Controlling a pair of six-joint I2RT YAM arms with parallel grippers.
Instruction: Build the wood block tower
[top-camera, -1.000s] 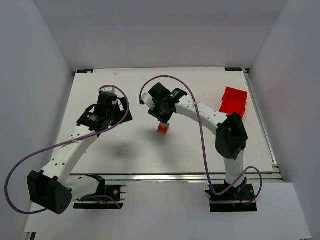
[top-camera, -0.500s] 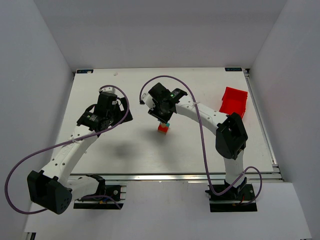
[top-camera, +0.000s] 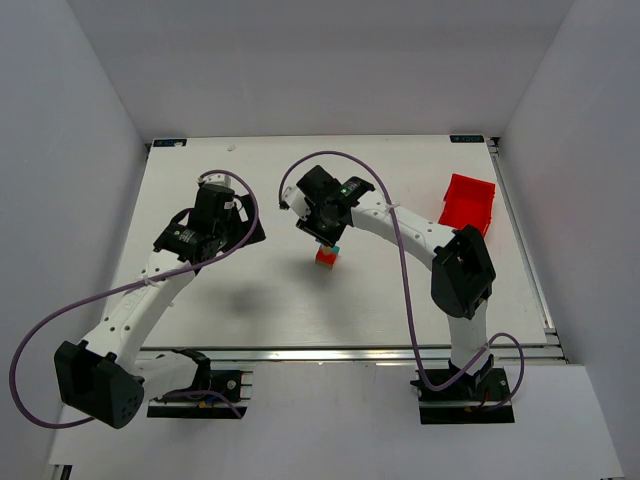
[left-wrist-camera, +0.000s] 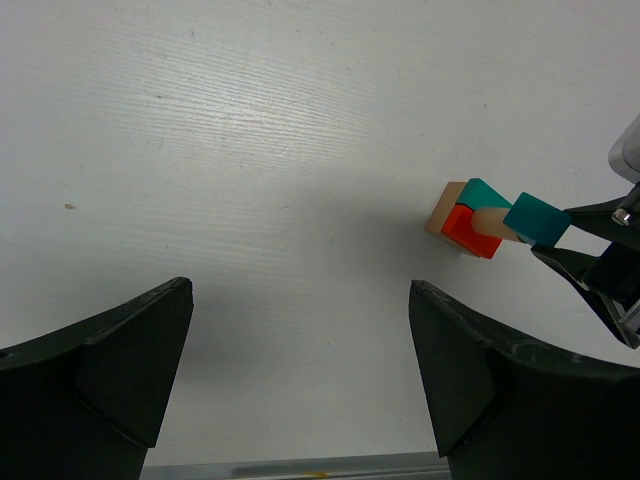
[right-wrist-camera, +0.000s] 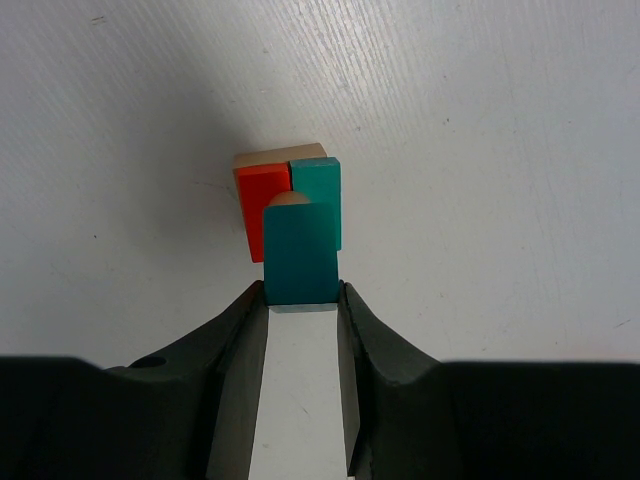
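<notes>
The tan cylinder under the teal block is centered over both blocks, so the teal block would settle on the tower, and my right gripper should open now.
The wood block tower (top-camera: 326, 258) stands mid-table: a tan cube (right-wrist-camera: 281, 155) at the bottom, with a red block (right-wrist-camera: 262, 208) and a teal block (right-wrist-camera: 320, 192) side by side on it. My right gripper (right-wrist-camera: 300, 290) is shut on another teal block, resting on a tan cylinder at the top of the tower. From the left wrist, the tower (left-wrist-camera: 464, 219) and the held teal block (left-wrist-camera: 536, 219) show at the right. My left gripper (left-wrist-camera: 300, 385) is open and holds nothing, well left of the tower over bare table.
A red plastic bin (top-camera: 467, 203) sits near the table's right edge. The white table (top-camera: 250, 290) ends in a metal rail along its near edge. The left arm (top-camera: 150, 285) stretches over the table's left half.
</notes>
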